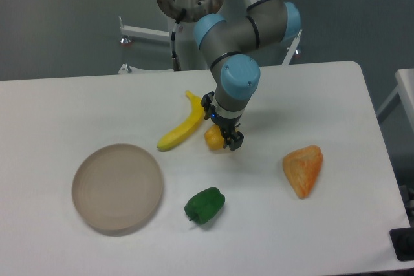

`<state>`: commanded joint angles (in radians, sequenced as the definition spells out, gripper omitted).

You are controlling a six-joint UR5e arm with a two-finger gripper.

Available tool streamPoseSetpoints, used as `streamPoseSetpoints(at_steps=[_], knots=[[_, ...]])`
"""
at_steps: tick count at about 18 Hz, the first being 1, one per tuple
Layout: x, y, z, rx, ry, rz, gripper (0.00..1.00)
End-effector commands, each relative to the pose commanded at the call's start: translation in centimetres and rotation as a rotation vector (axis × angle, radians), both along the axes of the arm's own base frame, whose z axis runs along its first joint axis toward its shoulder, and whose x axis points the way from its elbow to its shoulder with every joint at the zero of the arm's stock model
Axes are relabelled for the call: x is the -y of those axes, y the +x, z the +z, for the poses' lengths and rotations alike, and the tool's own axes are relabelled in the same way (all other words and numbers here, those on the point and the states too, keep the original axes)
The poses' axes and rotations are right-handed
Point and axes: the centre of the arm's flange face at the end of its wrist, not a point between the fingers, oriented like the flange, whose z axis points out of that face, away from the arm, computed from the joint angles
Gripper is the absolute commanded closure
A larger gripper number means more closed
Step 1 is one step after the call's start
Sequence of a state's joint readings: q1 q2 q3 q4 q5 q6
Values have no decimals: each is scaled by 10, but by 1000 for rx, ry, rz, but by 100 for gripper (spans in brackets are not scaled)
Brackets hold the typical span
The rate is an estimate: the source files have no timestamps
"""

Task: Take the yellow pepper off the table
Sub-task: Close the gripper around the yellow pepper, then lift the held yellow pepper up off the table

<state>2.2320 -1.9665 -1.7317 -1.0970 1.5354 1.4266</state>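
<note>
The yellow pepper is on the white tabletop beside the banana [190, 125], and my gripper should next grab it by its rounded body [215, 138] to lift it off.
The yellow pepper [212, 139] lies on the white table [336, 95] just right of the banana. Only its lower left part shows, since the gripper covers the rest. My gripper [221, 123] hangs directly over the pepper and is open. One black finger [208, 102] sits near the banana's tip and the other finger [233, 140] sits at the pepper's right side. I cannot tell whether the fingers touch the pepper.
A yellow banana [184, 125] lies right beside the pepper on its left. A green pepper [205, 205] sits nearer the front, an orange wedge [303, 169] to the right, and a round beige plate [117, 188] at the front left.
</note>
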Motion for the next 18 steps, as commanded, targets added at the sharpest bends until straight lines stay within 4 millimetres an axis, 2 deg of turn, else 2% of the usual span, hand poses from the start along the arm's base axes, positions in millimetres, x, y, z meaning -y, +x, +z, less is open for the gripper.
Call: streamPoseSetpoints(at_steps=[1,2,4,5,9,10,15,18], knots=[[0,1,-1,-3,1,-2,45],[0,1,0,-4,3,-3,65],[-1,-1,4,-9,11,-9,92],[-2,-3,8,-13,16,-11,100],[13,-17,25,-15,11,41,100],[21,-25,42,-10,4,61,100],[8,-49,93,-21,17,76,99],[6,-71,117,-23,19,104,99]])
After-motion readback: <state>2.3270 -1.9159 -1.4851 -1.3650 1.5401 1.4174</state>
